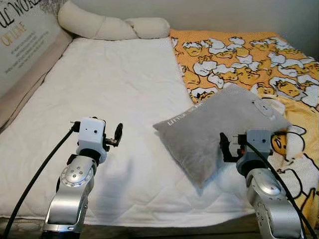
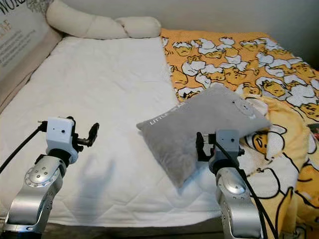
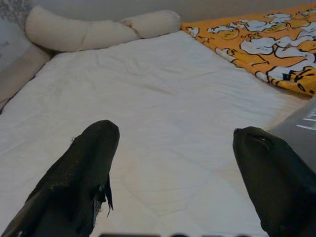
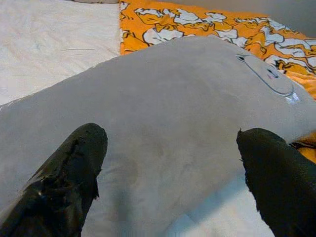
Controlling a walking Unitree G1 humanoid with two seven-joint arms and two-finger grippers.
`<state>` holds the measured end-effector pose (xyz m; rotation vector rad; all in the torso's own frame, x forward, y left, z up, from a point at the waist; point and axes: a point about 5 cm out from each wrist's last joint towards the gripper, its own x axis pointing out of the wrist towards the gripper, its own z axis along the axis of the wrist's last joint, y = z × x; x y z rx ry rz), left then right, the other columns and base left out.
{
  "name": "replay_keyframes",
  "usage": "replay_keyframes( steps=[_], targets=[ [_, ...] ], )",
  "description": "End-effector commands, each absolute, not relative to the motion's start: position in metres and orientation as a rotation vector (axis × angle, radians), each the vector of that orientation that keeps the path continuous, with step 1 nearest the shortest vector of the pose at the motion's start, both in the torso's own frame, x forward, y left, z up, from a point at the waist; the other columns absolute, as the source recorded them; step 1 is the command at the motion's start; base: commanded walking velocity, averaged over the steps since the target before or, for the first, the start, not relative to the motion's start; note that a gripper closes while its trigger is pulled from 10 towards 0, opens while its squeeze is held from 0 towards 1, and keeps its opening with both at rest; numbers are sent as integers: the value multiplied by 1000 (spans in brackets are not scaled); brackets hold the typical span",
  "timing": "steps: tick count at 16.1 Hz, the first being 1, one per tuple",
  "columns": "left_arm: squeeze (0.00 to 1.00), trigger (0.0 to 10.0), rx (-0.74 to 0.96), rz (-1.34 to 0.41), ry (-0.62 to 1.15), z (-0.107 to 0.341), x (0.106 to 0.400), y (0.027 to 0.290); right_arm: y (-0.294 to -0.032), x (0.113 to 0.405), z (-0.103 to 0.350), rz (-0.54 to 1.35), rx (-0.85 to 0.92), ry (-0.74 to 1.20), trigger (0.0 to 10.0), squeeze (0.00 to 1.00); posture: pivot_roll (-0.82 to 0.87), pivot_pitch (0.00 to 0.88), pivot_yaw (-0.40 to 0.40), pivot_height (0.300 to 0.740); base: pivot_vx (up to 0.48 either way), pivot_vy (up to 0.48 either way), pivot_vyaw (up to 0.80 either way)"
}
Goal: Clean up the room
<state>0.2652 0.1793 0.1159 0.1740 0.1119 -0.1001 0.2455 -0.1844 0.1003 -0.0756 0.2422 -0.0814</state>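
Observation:
I will grab the cushion by its thin near edge [image 1: 218, 171] [image 4: 210, 190] with my right gripper next, because the cushion's plump middle is wider than my open fingers.
A grey cushion [image 1: 214, 129] lies tilted on the bed, half on the white quilt [image 1: 109, 84] and half on an orange cartoon-print blanket [image 1: 239, 59]. My right gripper [image 1: 230, 145] hovers at the cushion's near edge. It is open, and in the right wrist view the grey fabric [image 4: 187, 113] spreads between its two black fingers without being pinched. My left gripper [image 1: 117, 135] is held over the bare quilt to the left of the cushion. It is open with nothing in it, and the quilt [image 3: 163, 98] shows between its fingers.
A long cream bolster [image 1: 109, 25] lies across the head of the bed. A padded panel with printed lettering [image 1: 25, 45] runs along the left side. The blanket covers the right half of the bed. The bed's near edge is just below my arms.

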Motion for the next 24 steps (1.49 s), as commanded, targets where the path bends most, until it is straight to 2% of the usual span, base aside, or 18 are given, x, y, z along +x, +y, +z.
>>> replay_keyframes(
  steps=[1, 7, 8, 9, 10, 12, 16, 17, 19, 20, 21, 22, 24],
  targets=[
    [0, 10000, 185, -106, 120, 115, 266, 180, -184, 245, 100, -78, -82, 247, 10000, 0, -51, 0, -13, 740, 0, 0, 0],
    [0, 10000, 199, -114, 122, 116, 266, 181, -184, 245, 98, -89, -78, 257, 10000, 0, -50, 0, -10, 740, 0, 0, 0],
    [0, 10000, 215, -129, 117, 117, 266, 180, -185, 245, 98, -98, -30, 259, 10000, 353, -49, 0, -12, 740, 0, 0, 0],
    [0, 10000, 223, -143, 115, 118, 266, 179, -185, 245, 98, -106, -5, 259, 10000, 353, -46, 0, -14, 740, 0, 0, 0],
    [0, 10000, 245, -214, 113, 119, 266, 175, -195, 247, 94, -167, 46, 281, 10000, 1000, -46, 0, -14, 740, 0, 0, 0],
    [0, 10000, 275, -384, 118, 121, 267, 170, -217, 257, 82, -290, 112, 356, 10000, 1000, -44, 0, -12, 740, 0, 0, 0],
    [0, 10000, 332, -590, 118, 128, 277, 164, -239, 280, 65, -368, 293, 458, 10000, 1000, -51, 0, 1, 740, 0, 0, 0],
    [0, 10000, 344, -646, 121, 130, 278, 160, -240, 286, 58, -360, 393, 498, 10000, 1000, -52, 0, 4, 740, 0, 0, 0],
    [0, 10000, 364, -700, 127, 131, 281, 157, -229, 303, 57, -218, 556, 475, 10000, 1000, -51, 0, 9, 740, 0, 0, 0],
    [0, 10000, 375, -708, 132, 130, 282, 156, -227, 307, 56, -206, 575, 474, 10000, 1000, -45, 0, 12, 740, 0, 0, 0],
    [0, 10000, 391, -736, 140, 130, 284, 156, -227, 312, 48, -210, 656, 494, 10000, 910, -37, 0, 10, 740, 0, 0, 0],
    [0, 10000, 377, -761, 146, 131, 284, 155, -224, 313, 42, -205, 706, 516, 10000, 0, -29, 0, 8, 740, 0, 0, 0],
    [0, 10000, 343, -851, 166, 132, 278, 152, -219, 318, 37, -166, 815, 493, 10000, 0, -15, 0, 3, 740, 0, 0, 0]
  ],
)
